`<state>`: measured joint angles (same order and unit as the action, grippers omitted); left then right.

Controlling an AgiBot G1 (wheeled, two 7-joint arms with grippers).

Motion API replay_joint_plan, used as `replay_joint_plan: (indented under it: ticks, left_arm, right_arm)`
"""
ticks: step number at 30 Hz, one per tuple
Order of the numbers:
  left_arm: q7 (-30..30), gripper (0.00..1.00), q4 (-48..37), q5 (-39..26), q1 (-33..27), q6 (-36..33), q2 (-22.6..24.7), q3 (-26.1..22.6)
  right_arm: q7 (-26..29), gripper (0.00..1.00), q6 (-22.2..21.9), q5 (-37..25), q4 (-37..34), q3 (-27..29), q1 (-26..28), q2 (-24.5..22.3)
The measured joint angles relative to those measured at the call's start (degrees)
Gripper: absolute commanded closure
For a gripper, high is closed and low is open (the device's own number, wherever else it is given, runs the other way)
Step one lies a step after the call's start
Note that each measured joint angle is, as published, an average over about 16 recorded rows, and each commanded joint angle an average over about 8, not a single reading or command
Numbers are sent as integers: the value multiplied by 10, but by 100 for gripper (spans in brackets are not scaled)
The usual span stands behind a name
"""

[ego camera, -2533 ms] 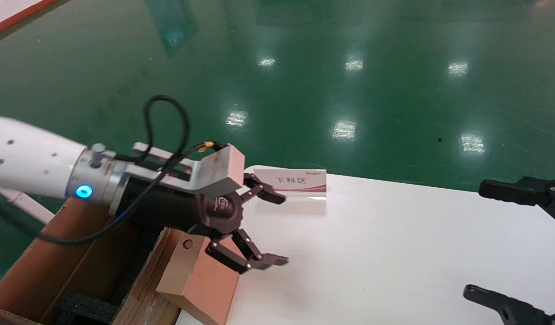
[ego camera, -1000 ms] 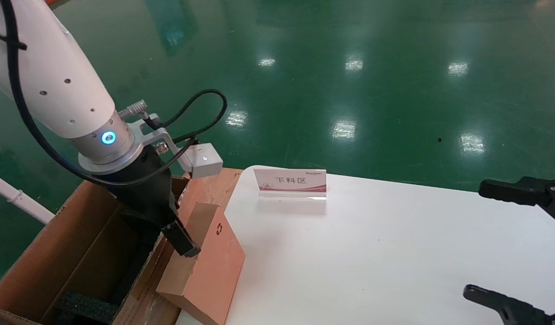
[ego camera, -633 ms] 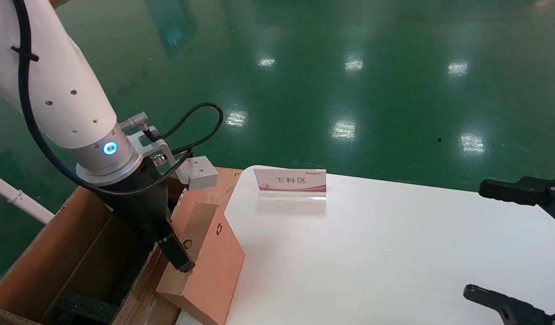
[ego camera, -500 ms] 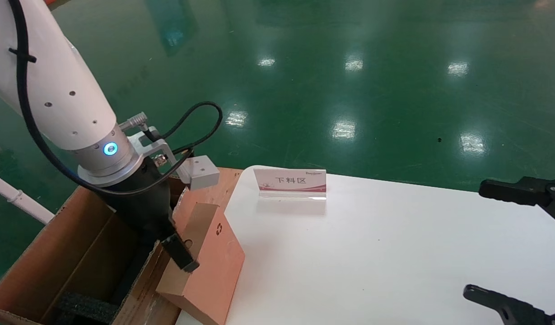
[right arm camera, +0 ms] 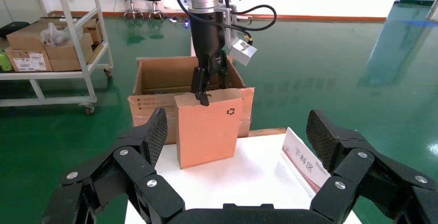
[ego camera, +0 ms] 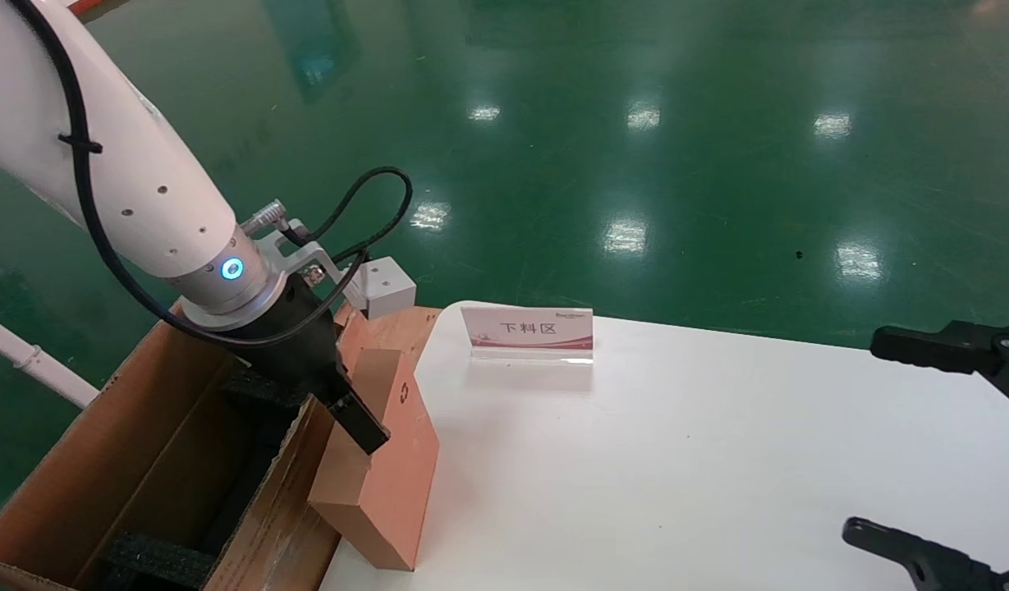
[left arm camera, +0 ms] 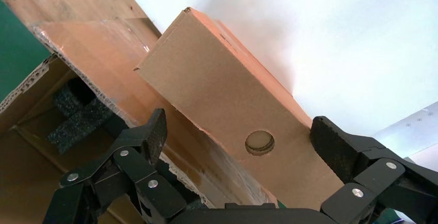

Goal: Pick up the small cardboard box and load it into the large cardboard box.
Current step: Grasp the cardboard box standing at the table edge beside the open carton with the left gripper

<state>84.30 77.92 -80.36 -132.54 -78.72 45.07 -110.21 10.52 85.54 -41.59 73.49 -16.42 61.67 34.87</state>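
Next, my left gripper grips the small cardboard box across its narrow holed panel. Then it loads that box into the large cardboard box.
The small cardboard box stands nearly upright on its edge at the white table's left edge, recycling symbol at its top corner, beside the large cardboard box. My left gripper points down over the small box's top edge, fingers open, one on each side. In the left wrist view the small box lies between the spread fingers of the left gripper; one finger is at its edge, the other is apart. The right wrist view shows the small box too. My right gripper is open and empty at the table's right.
The large box has a taped flap next to the small box and black foam blocks inside. A white and red sign stands at the back of the white table. A rack with cartons stands beyond on the green floor.
My left arm has swung from lying across the small box to pointing down at its top edge. The small box has tipped from leaning on the large box's flap to nearly upright.
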Motion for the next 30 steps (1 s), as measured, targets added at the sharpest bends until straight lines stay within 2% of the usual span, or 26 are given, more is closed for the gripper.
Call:
replay_joint_plan:
  ticks: [20,30]
  left_arm:
    - [-12,0,0,12,-20,-13,-21,7]
    - [-17,0,0,20,-12,-9,-24,7]
  right_arm:
    - [0,0,0,1,0,-1,0,0]
    - [-1,0,0,1,0,-1,0,0]
